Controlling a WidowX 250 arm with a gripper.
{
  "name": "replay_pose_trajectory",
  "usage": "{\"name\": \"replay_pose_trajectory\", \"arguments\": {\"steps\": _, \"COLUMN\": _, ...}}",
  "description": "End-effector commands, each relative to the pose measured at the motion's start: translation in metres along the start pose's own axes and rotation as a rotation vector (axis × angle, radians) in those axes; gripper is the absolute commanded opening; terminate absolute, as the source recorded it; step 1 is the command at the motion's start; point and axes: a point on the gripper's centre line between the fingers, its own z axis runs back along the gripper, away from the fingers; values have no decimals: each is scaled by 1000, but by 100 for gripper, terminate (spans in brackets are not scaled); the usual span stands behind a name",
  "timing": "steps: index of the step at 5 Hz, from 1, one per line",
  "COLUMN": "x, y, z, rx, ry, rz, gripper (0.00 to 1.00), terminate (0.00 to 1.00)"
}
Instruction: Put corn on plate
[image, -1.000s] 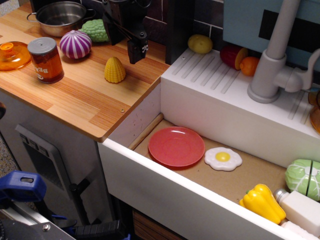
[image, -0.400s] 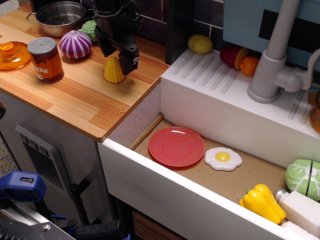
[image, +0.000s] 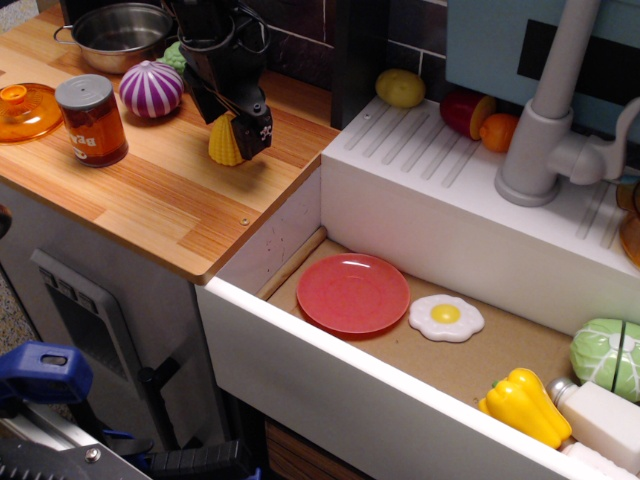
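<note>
Next, the gripper grabs the small yellow corn by its upper part (image: 225, 127) to put the corn on the red-pink plate (image: 352, 292).
The yellow toy corn (image: 222, 146) stands upright on the wooden counter (image: 150, 200), partly covered by my gripper. My gripper (image: 232, 122) has come down over it from above. Its jaws are open and stand on either side of the corn's upper part; I cannot tell whether they touch it. The red-pink plate (image: 352, 292) lies flat on the sink floor, to the lower right of the corn, below the counter edge, with nothing on it.
On the counter are a purple onion (image: 151, 88), a can (image: 92, 120), an orange lid (image: 22, 110) and a steel pot (image: 120, 30). In the sink are a fried egg (image: 446, 317), a yellow pepper (image: 524, 405) and a cabbage (image: 608, 355). A potato (image: 400, 88) lies on the drainboard beside the faucet (image: 545, 130).
My gripper has moved left and down, from up and to the right of the corn to directly over it, with its jaws now straddling it. The corn has not moved.
</note>
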Motion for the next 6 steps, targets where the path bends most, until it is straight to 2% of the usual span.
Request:
{"name": "replay_pose_trajectory", "arguments": {"steps": 1, "x": 0, "y": 6, "z": 4, "rx": 24, "ry": -18, "rz": 0, "gripper": 0, "terminate": 0}}
{"name": "replay_pose_trajectory", "arguments": {"steps": 2, "x": -1, "y": 4, "z": 1, "rx": 16, "ry": -19, "rz": 14, "gripper": 0, "terminate": 0}}
{"name": "replay_pose_trajectory", "arguments": {"steps": 3, "x": 4, "y": -15, "z": 13, "rx": 17, "ry": -9, "rz": 41, "gripper": 0, "terminate": 0}}
{"name": "replay_pose_trajectory", "arguments": {"steps": 4, "x": 17, "y": -64, "z": 28, "rx": 101, "ry": 7, "rz": 48, "gripper": 0, "terminate": 0}}
{"name": "replay_pose_trajectory", "arguments": {"steps": 5, "x": 37, "y": -110, "z": 47, "rx": 143, "ry": 91, "rz": 73, "gripper": 0, "terminate": 0}}
{"name": "replay_pose_trajectory", "arguments": {"steps": 6, "x": 54, "y": -156, "z": 42, "rx": 136, "ry": 117, "rz": 126, "gripper": 0, "terminate": 0}}
